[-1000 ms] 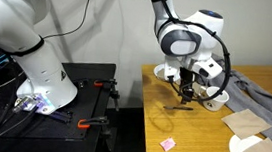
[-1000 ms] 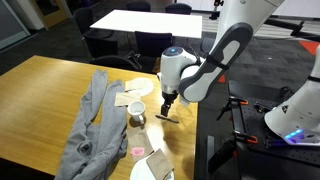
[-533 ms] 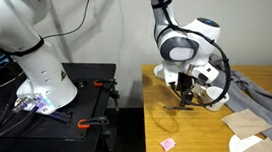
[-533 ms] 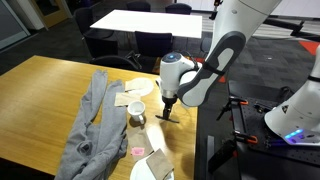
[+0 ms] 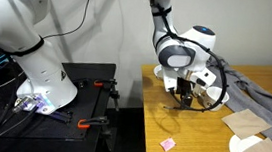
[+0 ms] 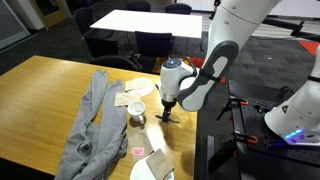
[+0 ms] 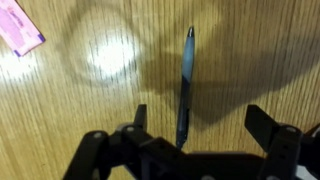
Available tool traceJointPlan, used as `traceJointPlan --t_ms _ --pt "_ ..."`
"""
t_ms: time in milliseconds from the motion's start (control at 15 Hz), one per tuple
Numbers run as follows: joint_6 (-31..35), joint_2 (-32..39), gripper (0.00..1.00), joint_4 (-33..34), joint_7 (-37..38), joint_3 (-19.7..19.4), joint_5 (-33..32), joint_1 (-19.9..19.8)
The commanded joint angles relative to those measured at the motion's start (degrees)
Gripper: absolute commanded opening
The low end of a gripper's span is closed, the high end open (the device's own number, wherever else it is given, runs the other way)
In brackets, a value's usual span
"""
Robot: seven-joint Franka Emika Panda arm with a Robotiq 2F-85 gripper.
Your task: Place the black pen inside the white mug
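Note:
I need to lower my gripper before I close it on the black pen [image 7: 185, 85] between my fingers. In the wrist view my fingers are still above the pen, and their shadows are apart on the tabletop.
The black pen [image 7: 185, 85] lies flat on the wooden table, running lengthwise between my jaws in the wrist view, closer to the left finger. It also shows under the hand in both exterior views [image 5: 180, 107] [image 6: 166, 119]. My gripper [image 7: 205, 125] is open and hangs low over the pen, fingers on either side without touching it; it shows in both exterior views [image 5: 183, 97] [image 6: 168, 110]. The white mug [image 6: 135, 117] stands on the table a short way beside the gripper.
A grey cloth [image 6: 88, 125] lies across the table. A white plate [image 6: 139, 88] sits behind the mug, brown napkins [image 5: 242, 120] and a pink packet [image 5: 168, 143] [image 7: 18, 27] lie nearby. The table edge [image 6: 192, 150] is close to the pen.
The gripper has dropped lower toward the pen on the table. The pen has not moved.

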Motion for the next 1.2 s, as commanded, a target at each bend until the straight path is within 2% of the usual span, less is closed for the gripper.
traceJointPlan --t_ms 0,667,800,1133 --pt "2.9 2.2 1.00 1.3 0.1 -0.3 -0.3 0.0" --pt "7.1 7.7 1.00 5.6 3.1 -3.0 0.5 1.7" --pt "7.0 8.3 0.72 6.4 3.6 -3.3 0.6 2.1" --pt "6.6 9.5 0.34 7.8 4.4 -4.1 0.5 3.0"
